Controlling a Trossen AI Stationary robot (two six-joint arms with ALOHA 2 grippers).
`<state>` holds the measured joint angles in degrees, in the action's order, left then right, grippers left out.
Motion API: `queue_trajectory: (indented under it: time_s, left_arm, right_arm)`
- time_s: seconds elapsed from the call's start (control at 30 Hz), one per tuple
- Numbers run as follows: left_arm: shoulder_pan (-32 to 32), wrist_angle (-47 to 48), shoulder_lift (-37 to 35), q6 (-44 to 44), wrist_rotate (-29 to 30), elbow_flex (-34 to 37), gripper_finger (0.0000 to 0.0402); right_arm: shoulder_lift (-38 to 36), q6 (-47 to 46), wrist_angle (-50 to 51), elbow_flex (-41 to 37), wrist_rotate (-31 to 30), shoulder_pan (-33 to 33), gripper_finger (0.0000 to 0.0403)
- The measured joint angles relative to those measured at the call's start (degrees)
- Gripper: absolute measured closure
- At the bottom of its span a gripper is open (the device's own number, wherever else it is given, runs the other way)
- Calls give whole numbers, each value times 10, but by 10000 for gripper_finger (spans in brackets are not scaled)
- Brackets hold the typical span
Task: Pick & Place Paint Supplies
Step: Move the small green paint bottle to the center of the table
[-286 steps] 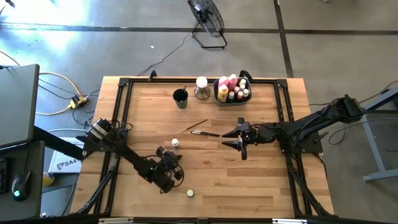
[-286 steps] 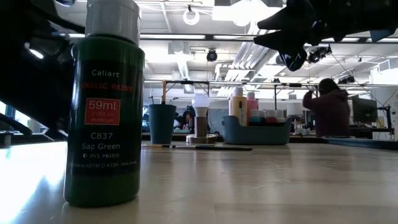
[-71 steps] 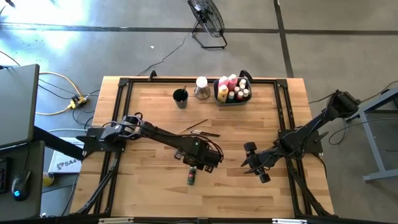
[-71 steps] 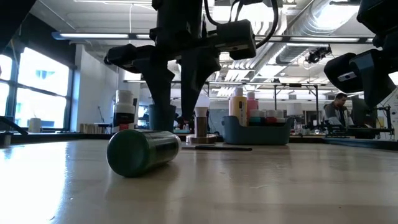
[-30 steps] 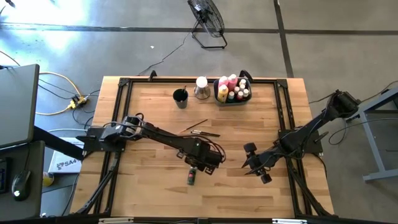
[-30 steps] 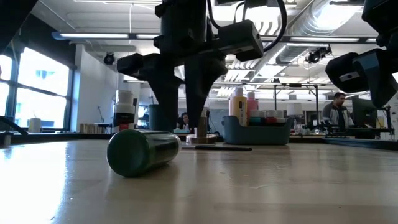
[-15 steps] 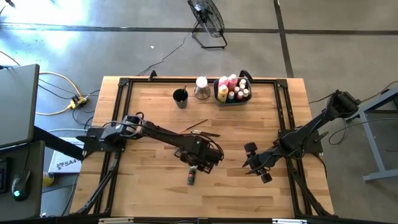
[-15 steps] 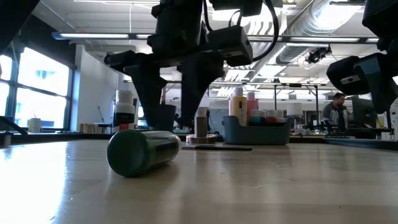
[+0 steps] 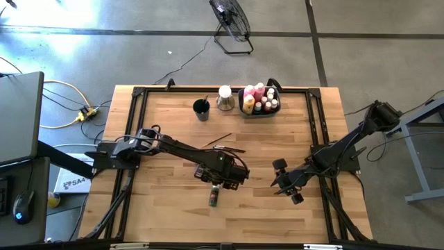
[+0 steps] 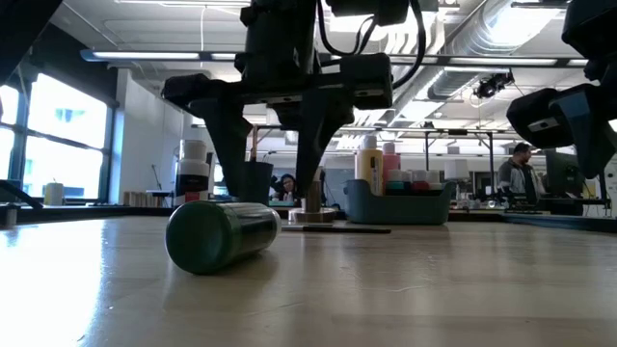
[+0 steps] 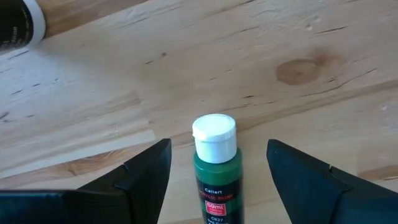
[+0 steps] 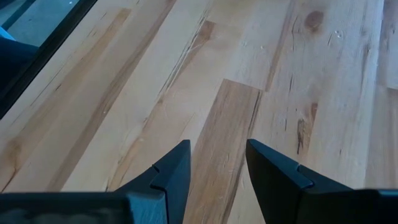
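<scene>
My fingers are still above the green bottle's white cap [image 9: 216,186] [image 11: 214,137], so my left gripper lowers next and it is too early to close on the bottle.
A green paint bottle [image 9: 214,197] with a white cap [image 11: 214,134] lies on its side on the wooden table [image 9: 166,208], near the front middle; the low view shows it end-on [image 10: 222,234]. My left gripper [image 9: 220,182] hangs just above it, pointing down and open. Its two fingers [image 11: 146,171] stand on either side of the bottle's cap end without touching it. My right gripper [image 9: 284,184] waits to the right, open, with only bare wood between its fingers [image 12: 171,171].
At the far edge stand a grey-blue bin [image 9: 244,109] filled with paint bottles, a small dark cup [image 9: 201,109] and a white-topped object [image 9: 225,97]. Thin brushes [image 9: 225,144] lie mid-table. A dark-labelled bottle [image 11: 18,25] lies near my left gripper. Black frame rails [image 9: 132,139] border the table.
My left gripper has opened wider and rolled about its downward-pointing line while moving over the green bottle. The bottle has stayed lying on its side.
</scene>
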<state>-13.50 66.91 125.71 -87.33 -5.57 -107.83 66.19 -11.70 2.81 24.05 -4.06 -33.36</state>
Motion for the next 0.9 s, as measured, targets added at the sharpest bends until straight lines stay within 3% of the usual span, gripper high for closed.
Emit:
queue_trajectory:
  time_s: [0.3, 0.53, 0.9]
  left_arm:
    - [-1, -35, 18, 0, -4, -2, 142]
    - [-1, -24, 37, 17, -44, 1, 142]
    - [-1, -40, 48, 35, -12, 0, 144]
  right_arm:
    - [0, 0, 4, 0, -2, 0, 255]
    - [0, 0, 5, 0, -3, 0, 255]
    - [0, 0, 9, 0, -3, 0, 255]
